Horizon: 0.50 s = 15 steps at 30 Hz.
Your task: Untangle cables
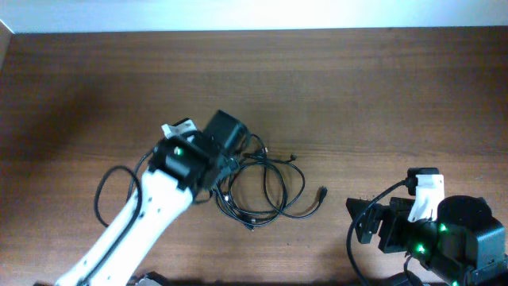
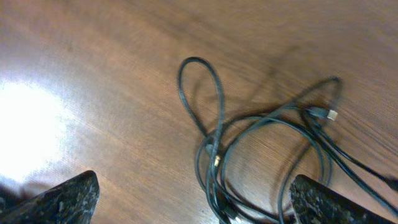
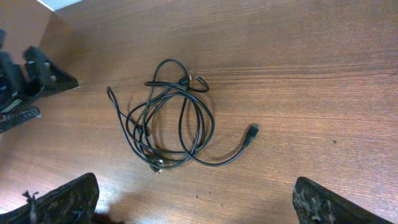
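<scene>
The black cable needs to be lifted away and untangled, so my left gripper needs to grip it next by the outer loop at the edge of the bundle.
The cables (image 1: 262, 187) are thin black cords in a loose tangled bundle of loops at the table's middle, with one plug end (image 1: 322, 192) trailing to the right. My left gripper (image 1: 234, 155) hovers over the bundle's left edge. In the left wrist view the gripper (image 2: 193, 202) is open wide, with the cable loops (image 2: 249, 143) lying on the wood between and beyond its fingers, not touching them. My right gripper (image 1: 367, 222) is open and empty to the right of the bundle. In the right wrist view the gripper (image 3: 196, 202) faces the cables (image 3: 165, 121) from a distance.
The wooden table (image 1: 381, 95) runs to a pale wall at the back. A thick black wire (image 1: 103, 195) loops beside the left arm. Another thick wire (image 1: 353, 246) curves by the right arm base. The left arm shows in the right wrist view (image 3: 31, 81).
</scene>
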### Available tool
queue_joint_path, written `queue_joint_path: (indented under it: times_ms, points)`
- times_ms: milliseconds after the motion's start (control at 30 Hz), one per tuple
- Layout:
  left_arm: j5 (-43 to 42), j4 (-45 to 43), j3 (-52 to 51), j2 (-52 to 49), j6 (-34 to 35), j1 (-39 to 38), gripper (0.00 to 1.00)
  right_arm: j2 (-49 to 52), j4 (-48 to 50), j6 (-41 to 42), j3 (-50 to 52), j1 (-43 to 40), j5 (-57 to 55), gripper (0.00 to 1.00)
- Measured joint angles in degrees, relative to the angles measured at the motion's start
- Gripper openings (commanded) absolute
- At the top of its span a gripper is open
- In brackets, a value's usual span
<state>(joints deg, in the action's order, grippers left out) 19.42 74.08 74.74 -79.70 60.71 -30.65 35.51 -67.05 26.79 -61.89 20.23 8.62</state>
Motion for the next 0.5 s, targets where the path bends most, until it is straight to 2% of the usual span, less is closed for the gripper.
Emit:
queue_joint_path:
  times_ms: [100,200,233,267,367,433,500]
  points:
    - [-5.0,-2.1,0.0,-6.3,-1.3,5.2,1.00,0.0,-0.3,0.0,0.0,0.0,0.0,0.99]
    - [-7.6,-4.8,0.0,-12.0,-3.6,5.7,0.95,0.0,-0.3,0.0,0.0,0.0,0.0,0.99]
    - [-8.1,-5.7,0.0,-13.9,-4.0,5.7,0.75,0.0,-0.3,0.0,0.0,0.0,0.0,0.99]
    - [-8.3,-6.3,0.0,-15.8,-4.3,5.7,0.72,0.0,-0.3,0.0,0.0,0.0,0.0,0.99]
    - [-8.6,-6.6,0.0,-21.8,-4.7,5.7,0.52,0.0,-0.3,0.0,0.0,0.0,0.0,0.98]
    - [-8.7,-7.3,0.0,-24.8,-5.0,5.7,0.48,0.0,-0.3,0.0,0.0,0.0,0.0,0.98]
    - [-8.8,-7.6,0.0,-26.9,-5.0,5.7,0.27,0.0,-0.3,0.0,0.0,0.0,0.0,0.99]
